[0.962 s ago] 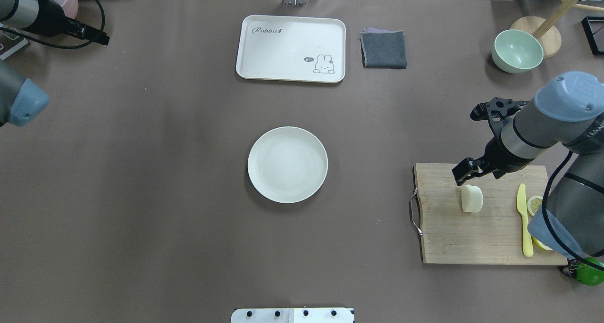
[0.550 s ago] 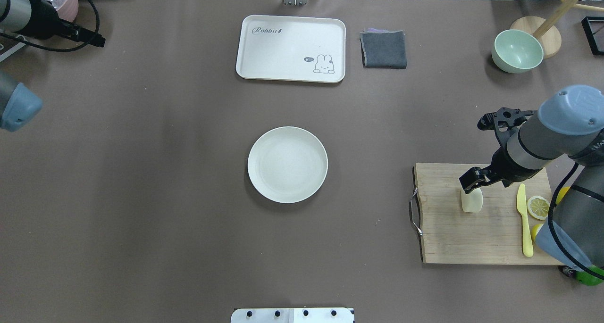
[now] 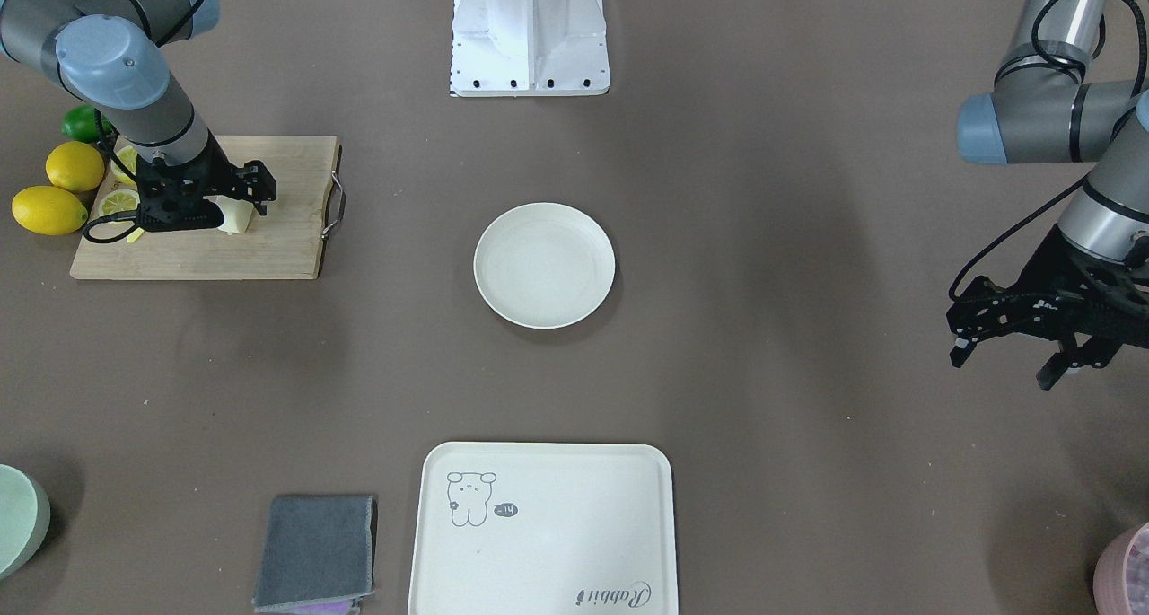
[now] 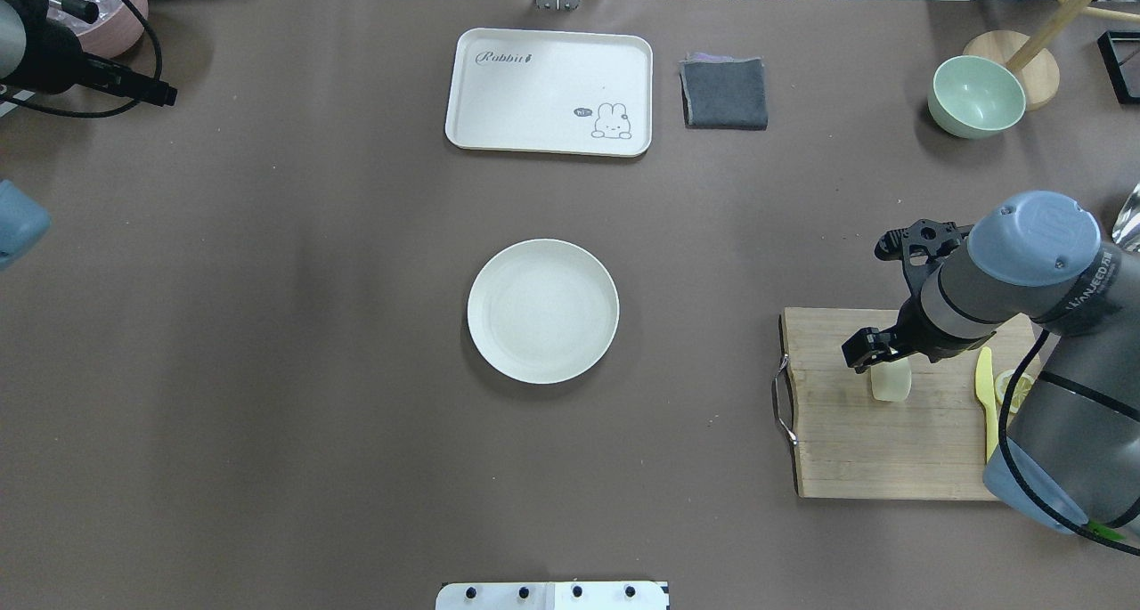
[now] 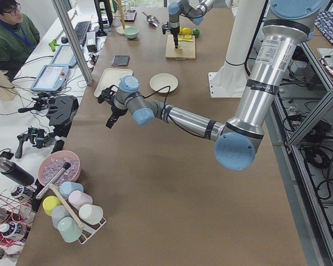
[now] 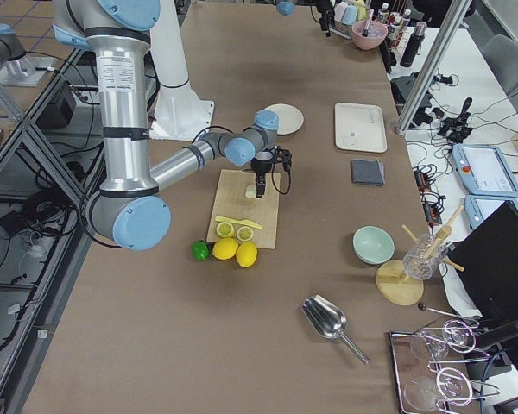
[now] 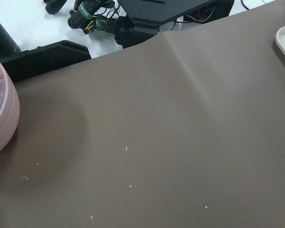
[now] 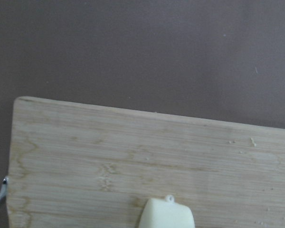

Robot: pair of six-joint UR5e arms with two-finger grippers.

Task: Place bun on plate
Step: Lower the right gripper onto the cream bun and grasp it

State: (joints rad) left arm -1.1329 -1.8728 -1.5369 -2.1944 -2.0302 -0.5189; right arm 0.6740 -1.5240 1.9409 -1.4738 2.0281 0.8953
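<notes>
My right gripper picks up the bun by opposite sides of its body next, to set the pale cream bun on the plate (image 3: 544,265).
The bun (image 4: 891,386) is a small pale cream lump on the wooden cutting board (image 4: 855,450) at the right, and it also shows as bun (image 3: 235,220) and at the bottom edge of the right wrist view as bun (image 8: 167,214). My right gripper (image 4: 884,362) is low over it, open, one finger just left of the bun and the other hidden under the wrist; right gripper (image 3: 235,204) reads the same. The round off-white plate (image 4: 543,312) sits bare at the table's middle. My left gripper (image 3: 1005,364) hangs open far from both.
A yellow knife (image 4: 983,378) and lemon slices lie on the board's right side, with whole lemons (image 3: 54,188) beside it. A rabbit tray (image 4: 549,91), grey cloth (image 4: 724,93) and green bowl (image 4: 975,96) line the far edge. A pink bowl (image 7: 0,114) is near the left arm.
My right gripper has moved down and toward me from above the board's far edge onto the bun, now covering its top. The left arm has drawn back toward the left edge.
</notes>
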